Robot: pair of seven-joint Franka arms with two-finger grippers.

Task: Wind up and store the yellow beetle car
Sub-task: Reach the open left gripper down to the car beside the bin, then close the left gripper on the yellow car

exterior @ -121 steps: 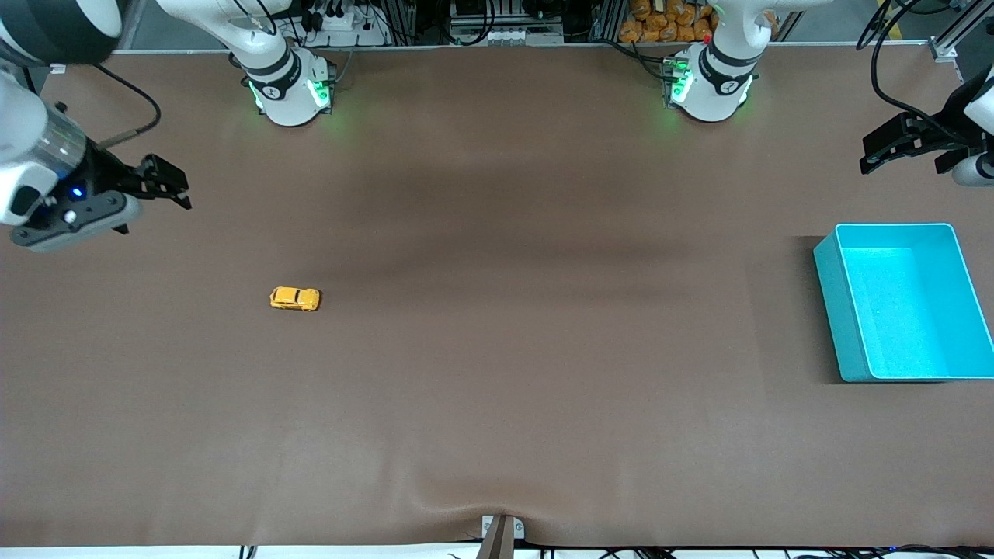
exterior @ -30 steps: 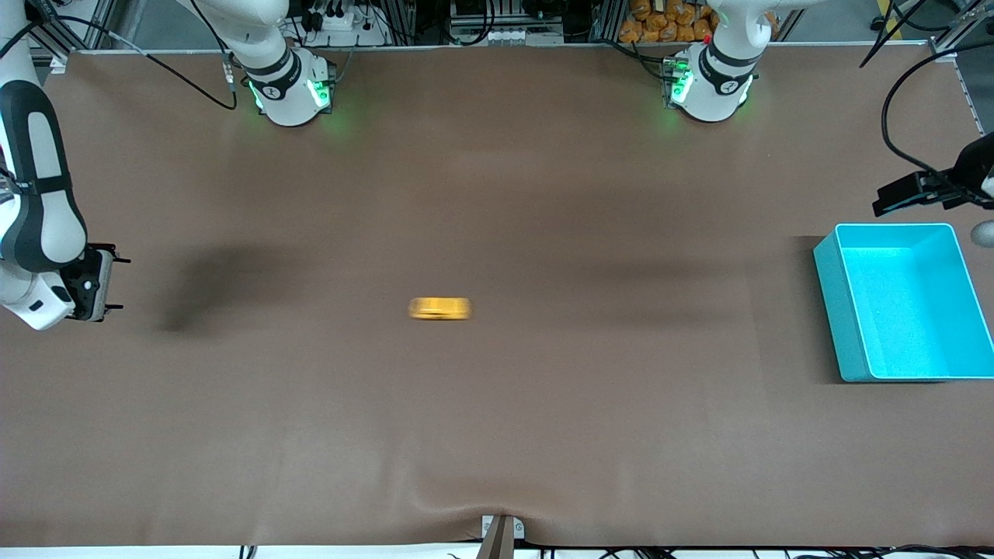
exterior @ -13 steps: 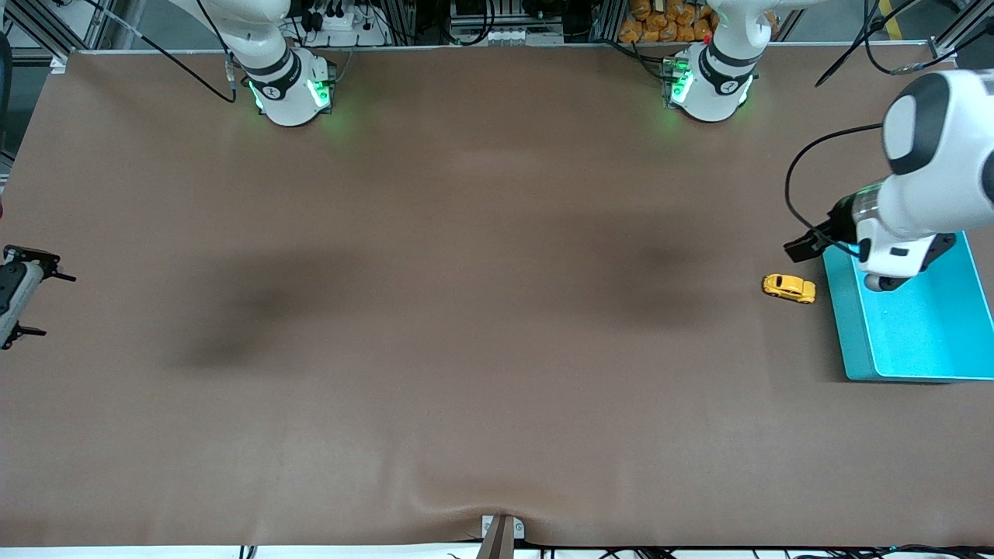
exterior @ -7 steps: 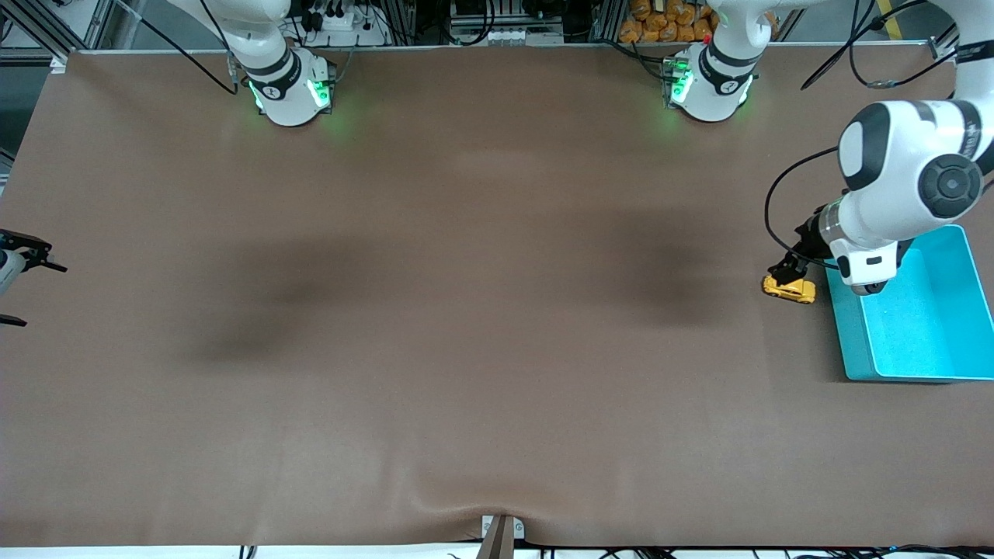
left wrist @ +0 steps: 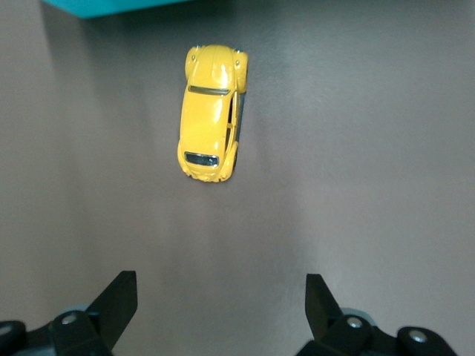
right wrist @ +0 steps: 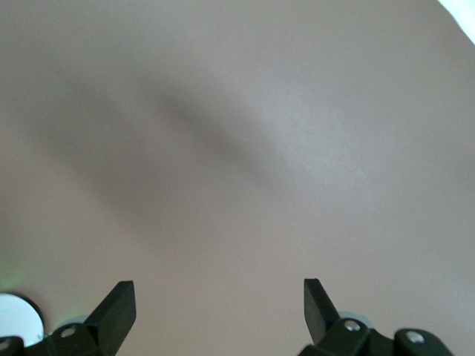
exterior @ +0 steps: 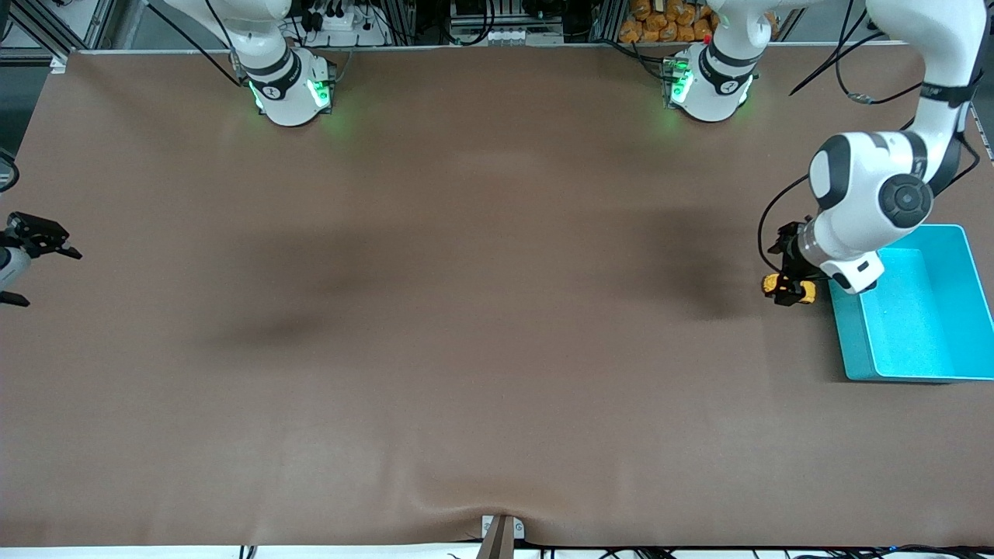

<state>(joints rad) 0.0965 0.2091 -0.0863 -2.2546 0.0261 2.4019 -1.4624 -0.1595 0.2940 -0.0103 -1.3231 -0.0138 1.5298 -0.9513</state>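
Observation:
The left gripper grabs the yellow beetle car (exterior: pixel 808 290) by its cabin sides next, to store it in the turquoise bin.
The yellow beetle car (exterior: pixel 808 290) stands on the brown table, just beside the turquoise bin (exterior: pixel 848 335) at the left arm's end. My left gripper (exterior: pixel 790 292) is open and hangs low right over the car, hiding its middle in the front view. In the left wrist view the car (left wrist: pixel 213 111) lies ahead of the spread fingertips (left wrist: pixel 122 300) of my left gripper (left wrist: pixel 219 311), not between them, with its nose toward the bin's edge (left wrist: pixel 111 6). My right gripper (exterior: pixel 46 272) waits open and empty at the right arm's end of the table, and it (right wrist: pixel 219 308) sees only bare table.
The bin is empty inside. Both arm bases (exterior: pixel 291 85) (exterior: pixel 710 85) stand along the table edge farthest from the front camera. A small bracket (exterior: pixel 501 532) sits at the table's near edge.
The car rolled from the right arm's end across the table and stopped beside the bin. My left gripper came down over it. My right gripper drew back to the table's end.

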